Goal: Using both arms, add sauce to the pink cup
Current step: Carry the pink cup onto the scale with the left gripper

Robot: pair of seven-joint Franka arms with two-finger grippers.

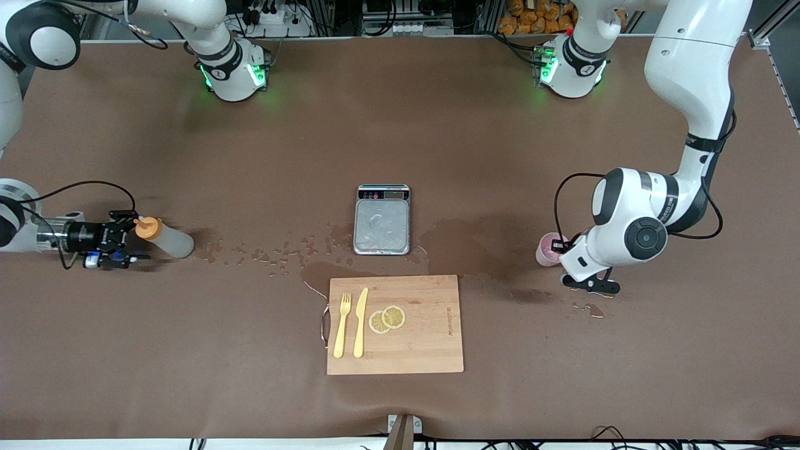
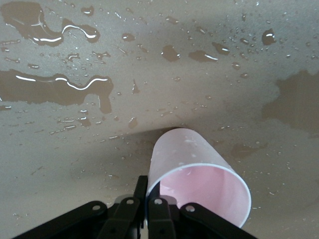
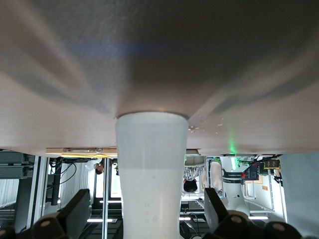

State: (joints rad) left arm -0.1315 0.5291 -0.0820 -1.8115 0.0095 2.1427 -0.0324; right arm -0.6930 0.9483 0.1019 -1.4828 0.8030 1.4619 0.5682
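My right gripper grips the bottle by its pale body (image 1: 173,241) next, so that the sauce bottle's orange cap (image 1: 149,227) stays free to add sauce to the pink cup.
The sauce bottle (image 1: 167,239) stands upright at the right arm's end of the table, its orange cap (image 1: 147,228) pointing up. That gripper is open, and the bottle's pale body (image 3: 149,164) runs out between its two fingers (image 3: 75,211). At the left arm's end the pink cup (image 1: 549,249) stands on the table. My left gripper (image 1: 562,250) is shut on the cup's wall at the rim (image 2: 199,179). One finger (image 2: 140,189) is outside the cup and the other is inside.
A grey scale (image 1: 382,219) sits mid-table. Nearer the front camera is a wooden board (image 1: 425,337) carrying a yellow fork (image 1: 342,325), a yellow knife (image 1: 360,322) and lemon slices (image 1: 387,319). Wet patches (image 1: 275,253) spread over the brown mat, with puddles (image 2: 55,84) near the cup.
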